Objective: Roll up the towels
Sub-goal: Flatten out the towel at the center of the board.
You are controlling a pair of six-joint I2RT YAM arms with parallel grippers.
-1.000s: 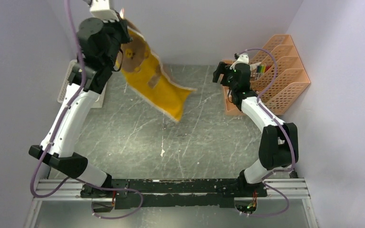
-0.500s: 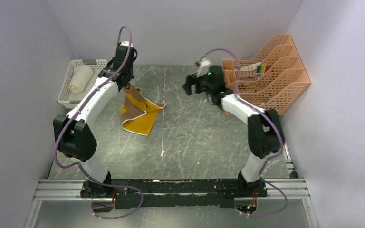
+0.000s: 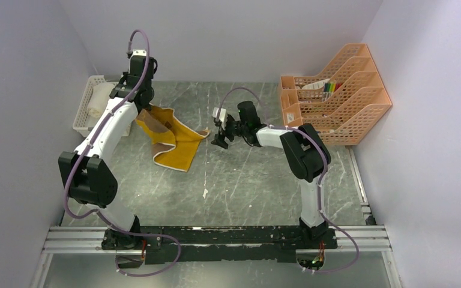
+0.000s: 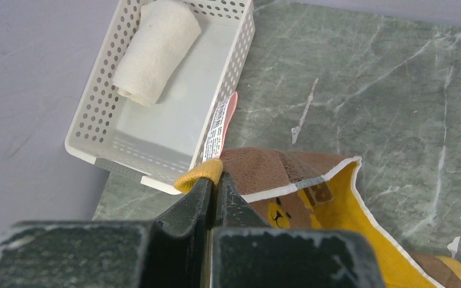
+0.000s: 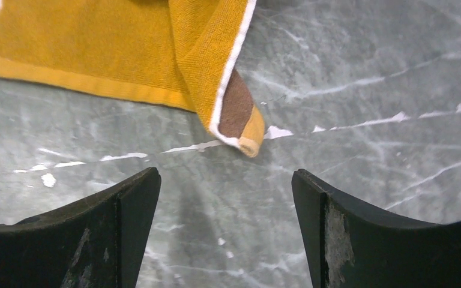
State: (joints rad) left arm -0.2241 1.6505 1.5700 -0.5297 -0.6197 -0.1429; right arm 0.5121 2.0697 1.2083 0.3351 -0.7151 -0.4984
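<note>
The brown towel has to be spread flat for rolling, so my right gripper needs to grab the brown towel's free corner [image 3: 206, 132] [image 5: 246, 136] next, opposite the corner my left gripper is holding.
The brown towel with a mustard-yellow reverse [image 3: 177, 144] lies crumpled on the marble table, left of centre. My left gripper [image 3: 141, 107] is shut on its upper left corner [image 4: 201, 173], next to its label. The cream-white towel [image 3: 98, 99] lies rolled in the white basket [image 3: 83, 115]; it also shows in the left wrist view [image 4: 156, 48]. My right gripper [image 3: 219, 137] is open and empty, low over the table just right of the towel's right corner [image 5: 240, 123], which lies ahead of the jaws.
An orange tiered file rack [image 3: 342, 90] with coloured pens stands at the back right. The white basket [image 4: 105, 135] sits against the left wall, close to my left gripper. Grey walls close in three sides.
My left gripper has lowered the brown towel from high in the air onto the table. My right arm has swung from the orange rack leftward and down to the towel's right corner.
</note>
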